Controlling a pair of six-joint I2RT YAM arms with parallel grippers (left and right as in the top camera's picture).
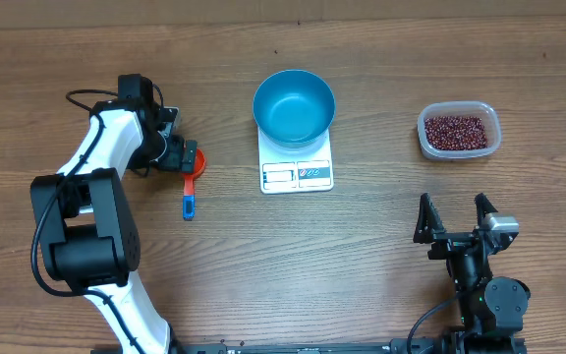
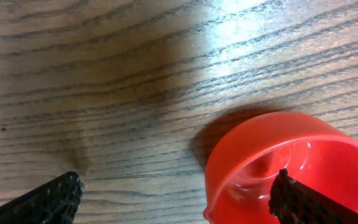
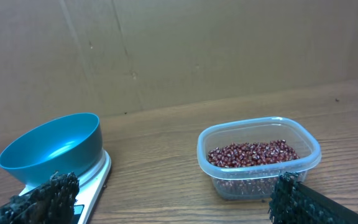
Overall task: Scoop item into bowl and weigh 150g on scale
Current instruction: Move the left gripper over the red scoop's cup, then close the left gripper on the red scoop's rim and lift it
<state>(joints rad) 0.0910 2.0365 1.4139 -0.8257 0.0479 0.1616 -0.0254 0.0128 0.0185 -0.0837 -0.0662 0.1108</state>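
The red scoop has to be handed over for scooping with the blue handle free, so my left gripper needs to grab the scoop by its cup's rim.
The blue bowl stands empty on the white scale at the table's middle back. The item, dark red-brown beans, fills a clear plastic tub at the right. A red scoop with a blue handle lies left of the scale. My left gripper is open at the scoop's cup: one finger stands over the cup's hollow, the other over bare wood. My right gripper hangs open near the front right, facing the tub, the bowl and the scale.
The left arm and its cables take up the left side of the wooden table. A brown cardboard wall rises behind the table's far edge. Bare wood lies between the scale and my right gripper.
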